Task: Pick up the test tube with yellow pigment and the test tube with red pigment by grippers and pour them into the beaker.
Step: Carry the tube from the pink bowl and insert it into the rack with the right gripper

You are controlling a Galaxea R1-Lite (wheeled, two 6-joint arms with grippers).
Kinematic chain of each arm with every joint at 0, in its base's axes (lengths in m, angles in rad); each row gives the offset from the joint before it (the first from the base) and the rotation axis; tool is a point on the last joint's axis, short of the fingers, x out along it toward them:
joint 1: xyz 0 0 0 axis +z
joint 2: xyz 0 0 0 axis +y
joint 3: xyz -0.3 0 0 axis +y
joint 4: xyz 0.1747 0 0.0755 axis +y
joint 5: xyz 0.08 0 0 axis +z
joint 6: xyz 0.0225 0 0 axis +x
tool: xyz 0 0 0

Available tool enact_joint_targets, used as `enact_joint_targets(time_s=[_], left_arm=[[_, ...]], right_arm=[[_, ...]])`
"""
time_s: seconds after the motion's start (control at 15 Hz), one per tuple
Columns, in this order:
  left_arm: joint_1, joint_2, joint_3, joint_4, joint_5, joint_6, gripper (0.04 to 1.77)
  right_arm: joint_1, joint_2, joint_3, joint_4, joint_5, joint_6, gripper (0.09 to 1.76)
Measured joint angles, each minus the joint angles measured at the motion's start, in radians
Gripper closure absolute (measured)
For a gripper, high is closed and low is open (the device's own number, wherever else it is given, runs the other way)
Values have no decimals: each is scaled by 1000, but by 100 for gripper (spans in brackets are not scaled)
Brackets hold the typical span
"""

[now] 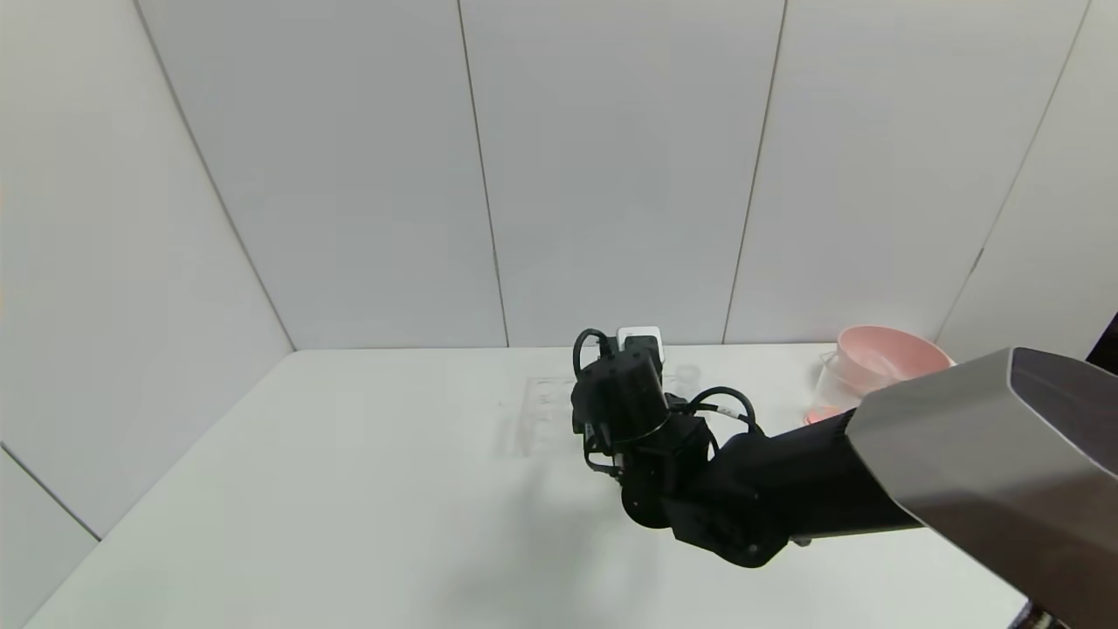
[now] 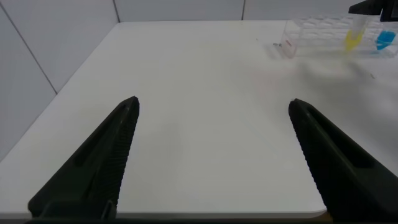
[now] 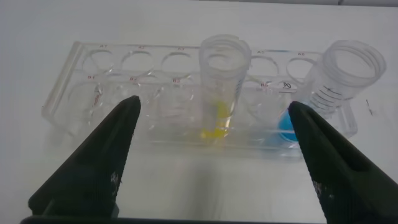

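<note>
I should move my right gripper about 3 cm toward the yellow-pigment tube [image 3: 219,87] and about 2 cm down before I close it. Its fingers stop short, so they would miss if they closed now.
A clear rack [image 3: 186,81] holds the yellow-pigment tube [image 3: 219,87], upright near its middle, and a tube with blue liquid [image 3: 339,81] beside it. My right gripper [image 3: 214,104] is open and empty, just short of the rack, with the yellow tube beyond its fingertips, in line with the gap between them. A faint reddish trace [image 2: 287,47] shows at the rack's far end; I cannot make out the red-pigment tube itself. The clear beaker [image 1: 830,389] stands at the back right against the pink bowl. My left gripper [image 2: 212,104] is open and empty, well above bare table near its front edge.
A pink bowl [image 1: 886,354] sits at the table's back right corner. My right arm [image 1: 751,489] reaches in from the right and covers part of the rack [image 1: 537,406] in the head view. Grey wall panels close off the back and sides.
</note>
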Motion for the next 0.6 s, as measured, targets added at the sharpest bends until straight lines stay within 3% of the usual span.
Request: enact_joint_targets(time_s=[0.6], left_arm=[[0,0,0,0,0,0,9]], right_arm=[[-43,77,-98,1,46,-20,15]])
